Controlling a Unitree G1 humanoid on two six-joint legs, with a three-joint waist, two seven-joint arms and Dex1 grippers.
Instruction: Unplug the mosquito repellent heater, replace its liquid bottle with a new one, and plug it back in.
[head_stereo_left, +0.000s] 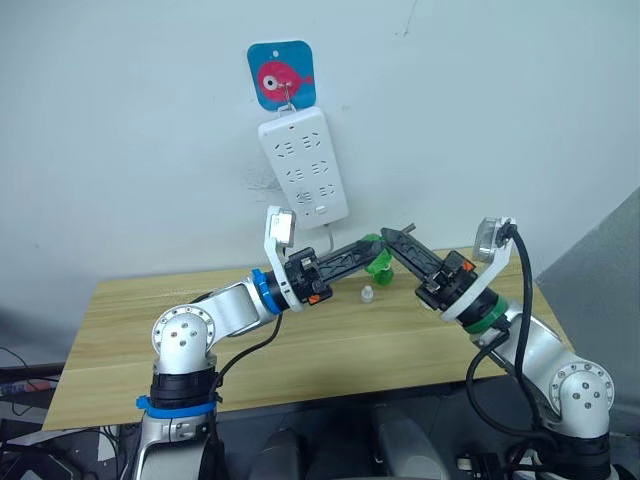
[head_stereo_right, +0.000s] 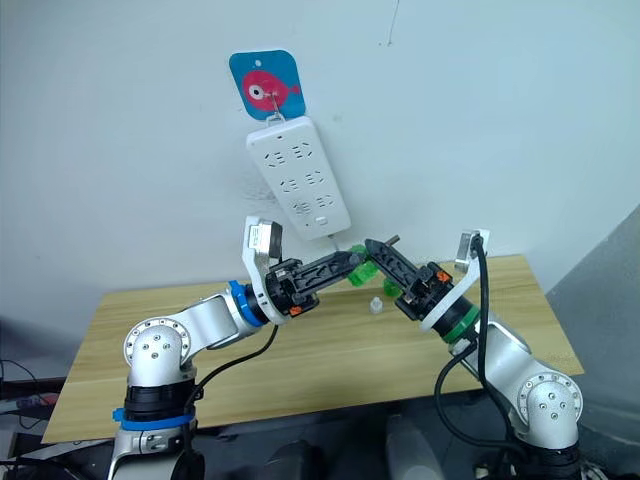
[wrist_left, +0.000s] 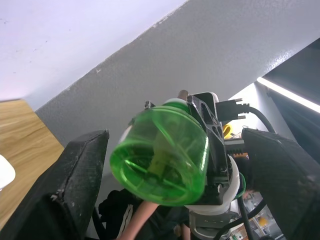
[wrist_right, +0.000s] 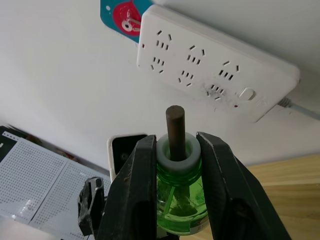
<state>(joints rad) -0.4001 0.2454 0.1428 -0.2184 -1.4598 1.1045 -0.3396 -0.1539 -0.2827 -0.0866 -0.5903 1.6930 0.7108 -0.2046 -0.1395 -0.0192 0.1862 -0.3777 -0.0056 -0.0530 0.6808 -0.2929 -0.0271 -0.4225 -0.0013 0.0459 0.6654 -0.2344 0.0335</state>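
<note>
The bottle should be grabbed by its green body (wrist_left: 159, 162) with my left gripper, once it reaches the bottle. The liquid bottle's brown wick then stays free to go into the heater.
A green translucent liquid bottle (wrist_right: 181, 199) with a white collar and a brown wick (wrist_right: 175, 125) hangs in the air above the table. My right gripper (wrist_right: 176, 142) is shut on its neck. My left gripper (head_stereo_left: 362, 250) reaches in from the other side and stands open, its black fingers (wrist_left: 75, 185) wide apart on either side of the bottle's base (wrist_left: 160, 165) without touching it. The mosquito repellent heater is partly in view on the table, at the left edge of the left wrist view.
A white multi-socket power strip (head_stereo_left: 303, 166) hangs on the wall from a blue hook with a pink fish (head_stereo_left: 281, 72), all its sockets free. A small white cap (head_stereo_left: 367, 294) lies on the wooden table (head_stereo_left: 150, 320) below the grippers.
</note>
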